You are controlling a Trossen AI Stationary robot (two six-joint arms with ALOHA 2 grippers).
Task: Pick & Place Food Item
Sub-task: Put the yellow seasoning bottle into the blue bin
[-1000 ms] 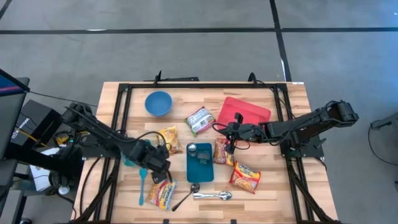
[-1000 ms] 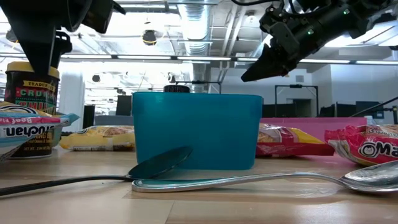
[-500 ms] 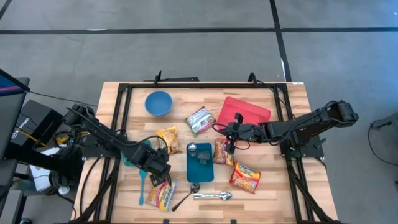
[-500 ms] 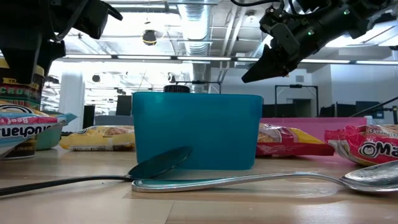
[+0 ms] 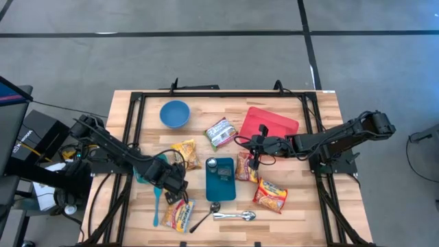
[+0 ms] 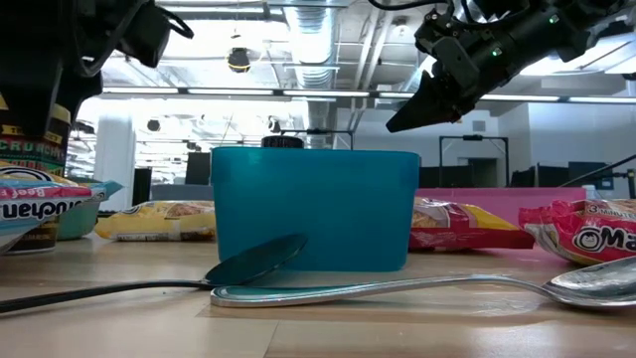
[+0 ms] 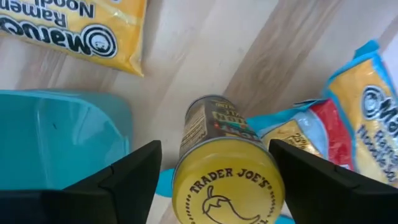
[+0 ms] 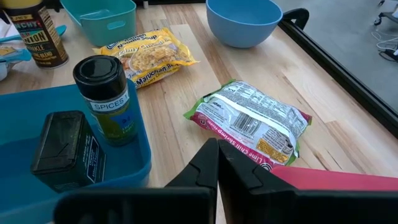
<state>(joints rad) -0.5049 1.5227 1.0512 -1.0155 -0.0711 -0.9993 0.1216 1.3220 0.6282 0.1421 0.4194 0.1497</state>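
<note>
The jar next needs to be gripped by its yellow-lidded top [image 7: 227, 180] with the robot's left gripper, so that it can be set into the teal bin.
A jar with a yellow lid [image 7: 225, 186] stands upright on the wood between a teal bin [image 7: 56, 143] and a ramen packet [image 7: 367, 118]. My left gripper [image 7: 217, 155] hangs over it, pointing down and open, one finger on each side of the lid. From above, the left gripper [image 5: 175, 184] hides the jar. In the low view the jar [image 6: 40, 159] shows at the far left. My right gripper [image 5: 255, 155] is shut and hovers clear of the table beside the pink tray [image 5: 273, 123]. Its fingers hold nothing. My left gripper has one finger [image 7: 134, 177] standing clear of the jar, with wood showing in the gap. The other finger [image 7: 311, 180] overlaps the lid's rim [image 7: 277, 174] in the picture, and I cannot tell whether it touches.
A blue bin [image 5: 221, 184] holding a spice jar [image 5: 212, 163] stands mid-table. Ramen packets [image 5: 186, 152] [image 5: 221, 132] [image 5: 270, 195] [image 5: 180, 214] lie around it. A blue bowl [image 5: 175, 113] sits at the back left, spoons [image 5: 233, 215] near the front edge, and a teal spatula [image 5: 157, 202] at the left.
In the low view the jar has shifted a little toward the table's left. It now stands partly behind the ramen packet and uncovers the teal bin behind it. My left gripper has shifted with it. My right gripper has kept still.
</note>
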